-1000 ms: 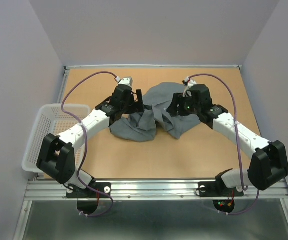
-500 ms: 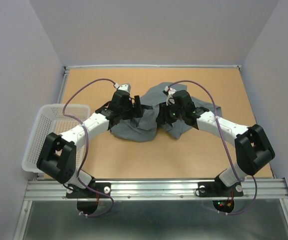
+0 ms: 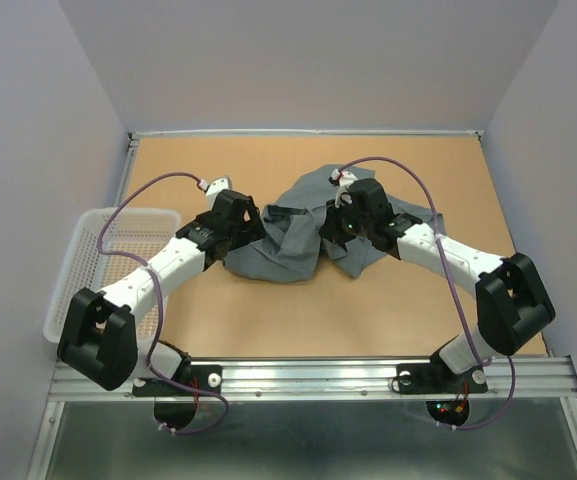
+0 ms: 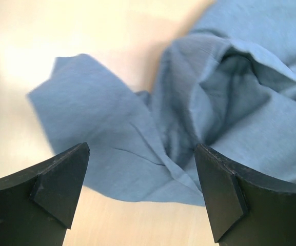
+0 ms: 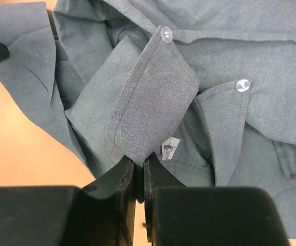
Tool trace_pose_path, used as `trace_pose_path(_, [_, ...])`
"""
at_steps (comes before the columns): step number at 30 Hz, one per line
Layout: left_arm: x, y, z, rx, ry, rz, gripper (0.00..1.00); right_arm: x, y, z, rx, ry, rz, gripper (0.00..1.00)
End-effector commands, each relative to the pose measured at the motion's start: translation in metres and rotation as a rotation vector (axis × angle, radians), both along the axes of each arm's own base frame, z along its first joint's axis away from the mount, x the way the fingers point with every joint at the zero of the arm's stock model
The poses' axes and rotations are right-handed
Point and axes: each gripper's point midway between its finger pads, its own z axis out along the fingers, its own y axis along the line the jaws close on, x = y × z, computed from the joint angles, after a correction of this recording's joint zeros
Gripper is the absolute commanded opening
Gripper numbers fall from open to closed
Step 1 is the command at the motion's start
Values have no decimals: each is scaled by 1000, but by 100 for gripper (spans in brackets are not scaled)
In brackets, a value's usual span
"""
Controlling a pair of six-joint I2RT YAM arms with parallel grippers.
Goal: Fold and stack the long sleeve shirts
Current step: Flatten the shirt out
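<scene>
My left gripper should next grab the long sleeve shirt's outer edge point(image 3: 253, 273) point(image 4: 133, 192), far from the shirt flap my right gripper holds, to stretch the shirt flat for folding.
The long sleeve shirt point(image 3: 293, 245) is a grey button-up lying crumpled in the middle of the table. My right gripper point(image 3: 334, 228) is down on its middle. In the right wrist view the right gripper point(image 5: 140, 163) is shut on a stitched flap point(image 5: 153, 97) of the shirt, beside the neck label point(image 5: 170, 149). Two pale buttons point(image 5: 165, 34) show. My left gripper point(image 3: 252, 224) hovers at the shirt's left edge. In the left wrist view it point(image 4: 140, 177) stands wide open, with the shirt's hem point(image 4: 112, 164) and bare table between its fingers point(image 4: 55, 179).
A white mesh basket point(image 3: 108, 262) sits at the table's left edge, partly under the left arm. The table's raised rim point(image 3: 308, 133) runs along the back. The right arm's purple cable point(image 3: 408, 170) loops above the shirt, the left arm's over the basket.
The right gripper has moved left over the shirt and closed on the flap. The left gripper has drawn back to the left, still open.
</scene>
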Motion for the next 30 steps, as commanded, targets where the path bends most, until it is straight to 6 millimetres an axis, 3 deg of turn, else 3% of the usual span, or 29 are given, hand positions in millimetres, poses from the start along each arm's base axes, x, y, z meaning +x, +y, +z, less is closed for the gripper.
trace_pose_path(1, [-7, 35, -9, 65, 20, 182, 95, 17, 8, 40, 41, -113, 0, 2])
trace_pose_path(11, [3, 46, -56, 115, 110, 234, 95, 7, 3, 29, 21, -102, 12, 2])
trace_pose_path(17, [3, 54, -81, 128, 154, 256, 89, 6, -5, 32, 7, -123, -9, 2])
trace_pose_path(23, [3, 50, -100, 104, 189, 239, 61, 8, -9, 41, 0, -154, -26, 1])
trace_pose_path(24, [2, 48, -102, 100, 195, 233, 46, 9, -10, 42, -2, -158, -29, 1])
trace_pose_path(25, [3, 49, -104, 102, 196, 232, 38, 9, -10, 44, -2, -163, -30, 1])
trace_pose_path(26, [5, 48, -102, 101, 188, 229, 27, 9, -11, 45, -4, -166, -33, 1])
trace_pose_path(27, [7, 48, -98, 101, 179, 225, 6, 11, -14, 50, -11, -181, -44, 1])
trace_pose_path(28, [13, 48, -85, 94, 142, 225, 0, 14, -15, 58, -13, -200, -54, 1])
trace_pose_path(29, [15, 49, -75, 104, 122, 214, 0, 17, -17, 67, -16, -221, -67, 1])
trace_pose_path(30, [27, 50, -53, 103, 64, 226, 0, 20, -25, 75, -45, -248, -93, 1])
